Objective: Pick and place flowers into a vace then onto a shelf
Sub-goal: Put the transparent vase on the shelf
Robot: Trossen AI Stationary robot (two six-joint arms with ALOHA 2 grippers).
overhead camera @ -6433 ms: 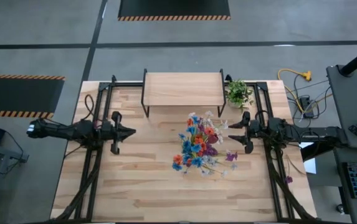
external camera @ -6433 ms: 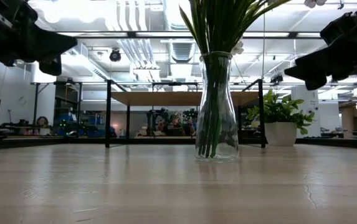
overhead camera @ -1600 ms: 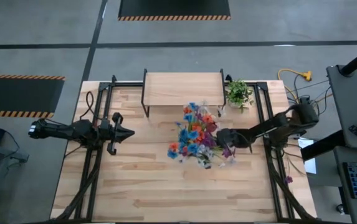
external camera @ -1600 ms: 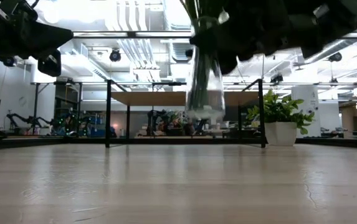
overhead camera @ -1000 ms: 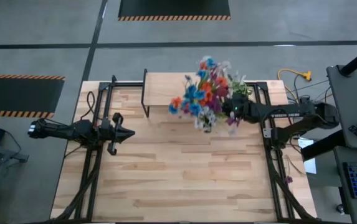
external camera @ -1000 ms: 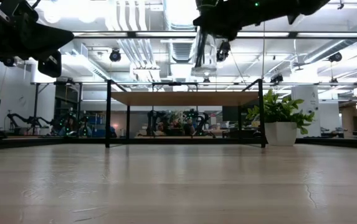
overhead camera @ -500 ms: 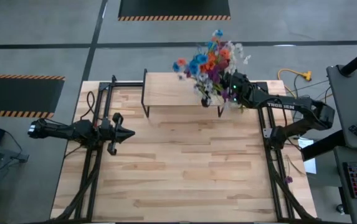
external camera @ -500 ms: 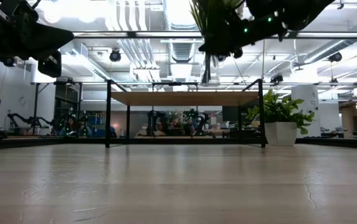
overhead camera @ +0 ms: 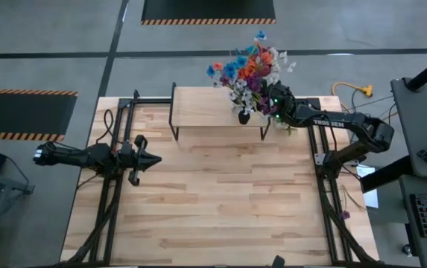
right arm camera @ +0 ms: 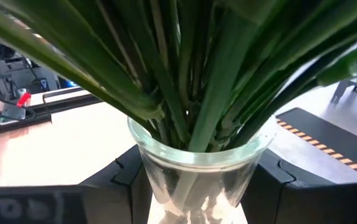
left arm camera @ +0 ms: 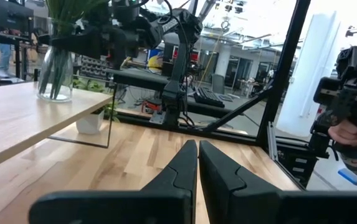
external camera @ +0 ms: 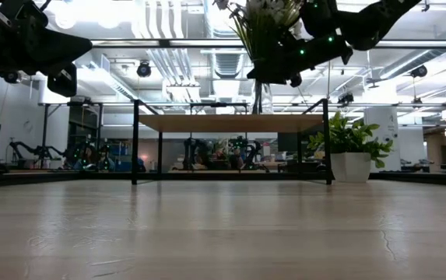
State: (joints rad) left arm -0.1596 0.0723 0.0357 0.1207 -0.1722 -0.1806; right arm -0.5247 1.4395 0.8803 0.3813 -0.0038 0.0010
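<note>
The upright glass vase [right arm camera: 194, 180] is over the shelf board [right arm camera: 85, 140] with its base at the wood, so my right gripper needs to let go of it.
The clear glass vase [right arm camera: 200, 162] holds the flowers [overhead camera: 247, 68], whose green stems [right arm camera: 184, 74] fan out above its mouth. It stands upright at the right end of the light-wood shelf [overhead camera: 206, 106], with its base [left arm camera: 53, 94] at the board; I cannot tell whether the base rests on it. My right gripper [right arm camera: 200, 186] is shut on the vase, reaching over the shelf's right end [overhead camera: 269, 104]. My left gripper [overhead camera: 152, 158] is shut and empty, well above the table at the left, its fingers [left arm camera: 197, 168] together. My right gripper pinches the vase's neck [right arm camera: 166, 177], just below the round mouth, between its two fingers [right arm camera: 119, 180]. The fingers come level from the table's right side. The vase stays upright, with the stems rising above the fingers.
A small potted plant [external camera: 351, 152] stands on the table right of the shelf, under my right arm [overhead camera: 332, 123]. Black frame rails [overhead camera: 109, 186] run along both table sides. A person's hand [left arm camera: 352, 134] shows beyond the table's edge.
My right gripper has carried the vase from in front of the shelf toward the table's far edge and up to the shelf's right end. The vase has come more upright, and the blossoms now hang beyond the table's far edge.
</note>
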